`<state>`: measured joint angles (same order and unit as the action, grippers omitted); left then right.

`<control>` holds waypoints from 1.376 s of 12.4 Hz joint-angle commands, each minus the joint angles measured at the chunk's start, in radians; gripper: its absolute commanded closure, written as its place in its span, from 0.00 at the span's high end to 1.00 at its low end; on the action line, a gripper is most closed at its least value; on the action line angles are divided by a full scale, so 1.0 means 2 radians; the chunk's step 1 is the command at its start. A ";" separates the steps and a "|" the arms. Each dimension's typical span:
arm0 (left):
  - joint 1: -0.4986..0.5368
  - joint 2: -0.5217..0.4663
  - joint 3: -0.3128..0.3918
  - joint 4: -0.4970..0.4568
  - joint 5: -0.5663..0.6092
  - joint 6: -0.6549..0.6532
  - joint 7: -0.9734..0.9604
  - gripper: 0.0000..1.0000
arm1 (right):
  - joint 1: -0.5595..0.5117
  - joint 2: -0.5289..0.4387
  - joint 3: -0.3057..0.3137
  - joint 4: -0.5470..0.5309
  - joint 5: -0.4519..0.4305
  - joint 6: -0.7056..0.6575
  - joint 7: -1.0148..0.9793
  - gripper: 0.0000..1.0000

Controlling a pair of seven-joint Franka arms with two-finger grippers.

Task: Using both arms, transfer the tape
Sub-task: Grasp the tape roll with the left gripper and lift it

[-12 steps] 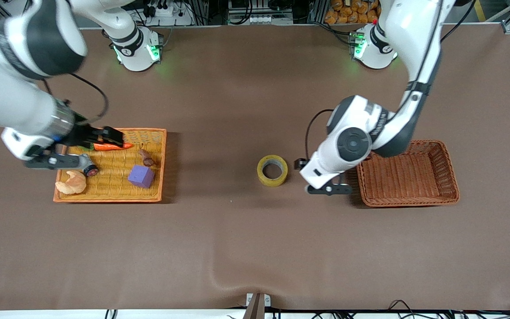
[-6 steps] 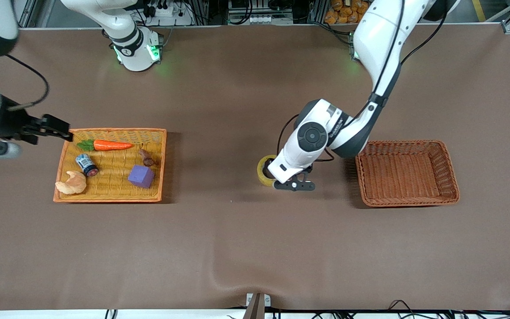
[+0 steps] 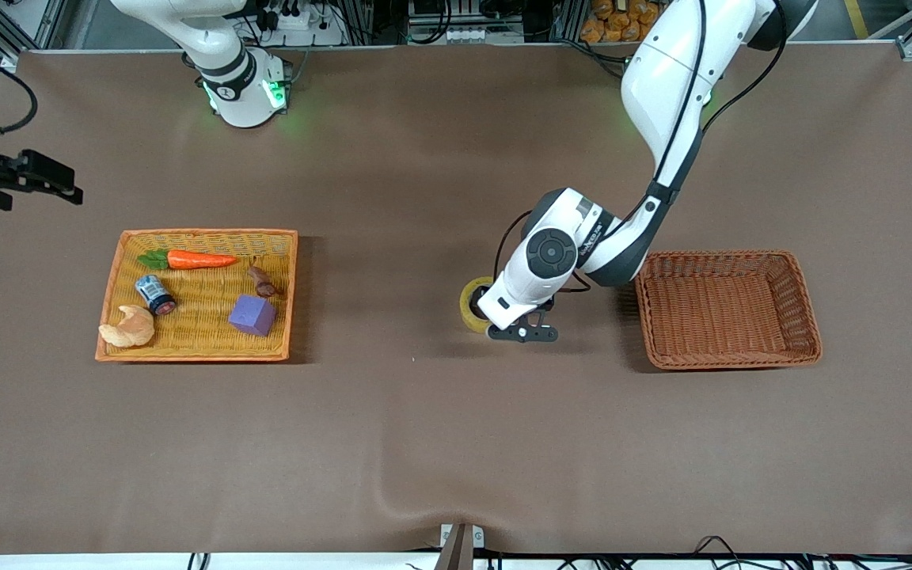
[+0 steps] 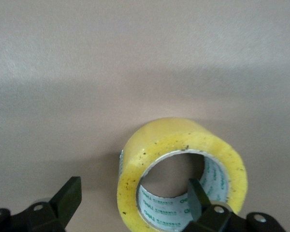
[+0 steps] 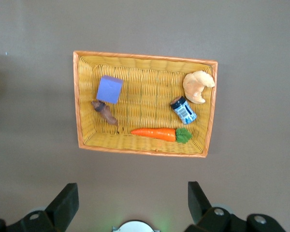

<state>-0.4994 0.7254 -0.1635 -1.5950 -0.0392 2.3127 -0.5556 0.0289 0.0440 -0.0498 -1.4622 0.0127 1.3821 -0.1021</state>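
Note:
Next, my left gripper takes hold of the yellow tape roll by its ring side (image 4: 130, 181) to transfer the roll into the brown wicker basket.
The tape (image 3: 467, 305) is a yellow roll with a white inner core. It lies flat on the brown table between the two baskets, mostly covered by the left arm's wrist in the front view. My left gripper (image 4: 133, 189) is down at the tape (image 4: 135, 169), open. One finger (image 4: 197, 195) stands inside the core and the other (image 4: 70, 193) outside the roll, so the jaws straddle the roll's wall with a gap on the outer side. My right gripper (image 3: 66, 188) hangs open and empty off the right arm's end of the table, past the yellow tray.
A yellow wicker tray (image 3: 203, 236) holds a purple cube (image 3: 252, 314), a small can (image 3: 155, 294), a carrot (image 3: 199, 259), a croissant (image 3: 128, 326) and a brown piece (image 3: 263, 281). A brown wicker basket (image 3: 729, 360) stands toward the left arm's end, close beside the left wrist.
The left gripper moved from beside the brown basket over to the tape and came down around its wall. The right gripper drew back from over the yellow tray, toward its end of the table.

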 commanded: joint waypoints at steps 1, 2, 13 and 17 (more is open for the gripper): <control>-0.004 -0.005 0.004 -0.013 -0.003 0.013 -0.003 0.65 | -0.041 -0.004 0.044 -0.001 -0.010 -0.005 -0.011 1.00; -0.004 -0.002 0.004 -0.012 -0.003 0.013 -0.004 0.49 | -0.048 -0.004 0.049 -0.001 -0.011 -0.005 -0.011 1.00; 0.050 -0.079 0.005 -0.012 -0.002 -0.038 0.017 0.00 | -0.008 -0.001 0.000 0.002 -0.022 0.014 -0.004 1.00; 0.167 -0.150 0.004 -0.009 -0.002 -0.120 0.158 0.00 | -0.009 -0.001 0.002 0.002 -0.009 0.009 -0.003 1.00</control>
<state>-0.2685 0.4995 -0.1430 -1.5772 -0.0390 2.1390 -0.3628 -0.0036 0.0447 -0.0332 -1.4620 -0.0170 1.4072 -0.1099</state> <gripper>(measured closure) 0.780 0.000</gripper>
